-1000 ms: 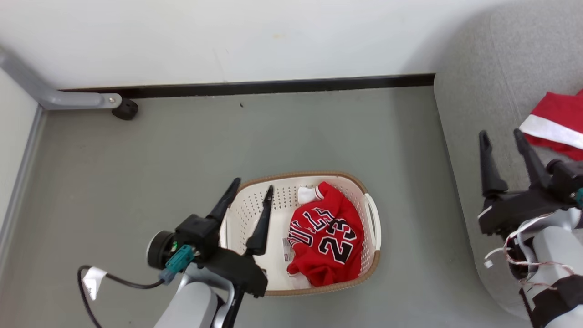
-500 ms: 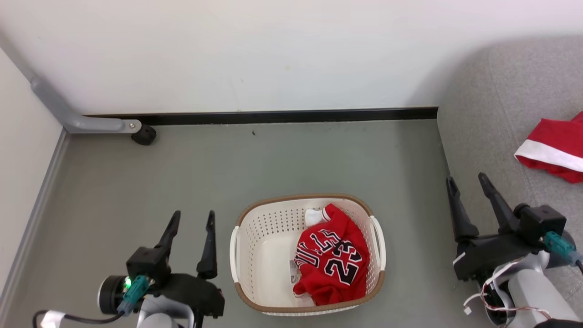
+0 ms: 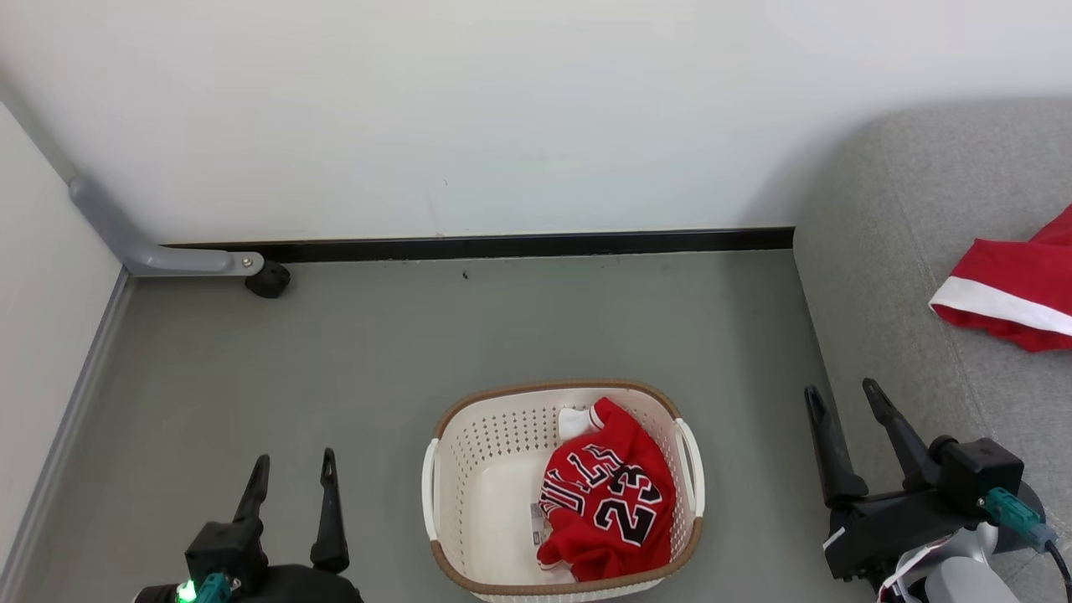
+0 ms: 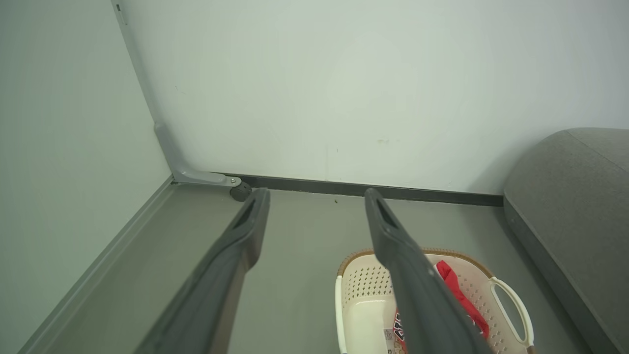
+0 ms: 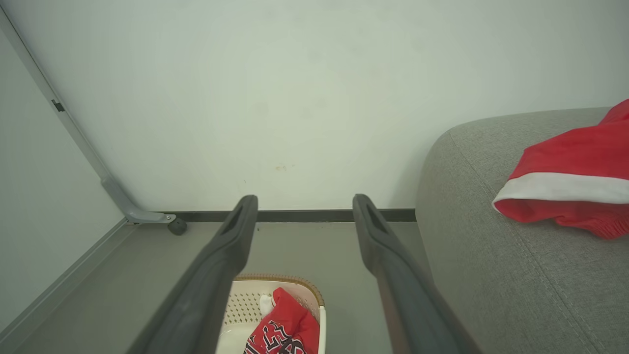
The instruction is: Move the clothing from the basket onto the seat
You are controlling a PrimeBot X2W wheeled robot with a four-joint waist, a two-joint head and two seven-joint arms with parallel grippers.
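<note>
I will next use my left gripper to grab the red jersey (image 3: 611, 502) by its raised fold (image 3: 615, 413) beside the white cuff, while the jersey's other part lies slumped in the basket.
A cream basket (image 3: 481, 456) with a brown rim stands on the grey floor, low in the head view. A red jersey (image 3: 611, 502) with number 23 lies crumpled in its right half. A second red garment with a white stripe (image 3: 1009, 293) lies on the grey seat (image 3: 879, 276) at the right. My left gripper (image 3: 293, 465) is open at the lower left, left of the basket, holding nothing. My right gripper (image 3: 842, 394) is open at the lower right, over the seat's edge, also holding nothing. The basket (image 4: 363, 295) and jersey (image 5: 287, 324) also show in the wrist views.
A white wall with a black baseboard (image 3: 519, 245) closes the far side. A grey bracket with a black caster (image 3: 268, 279) sits at the back-left corner, by a side panel (image 3: 42, 335). Bare floor (image 3: 536, 327) lies between basket and wall.
The head view has pulled back and risen. My left gripper came away from over the basket and drew back to its left. The right gripper drew back from the striped garment.
</note>
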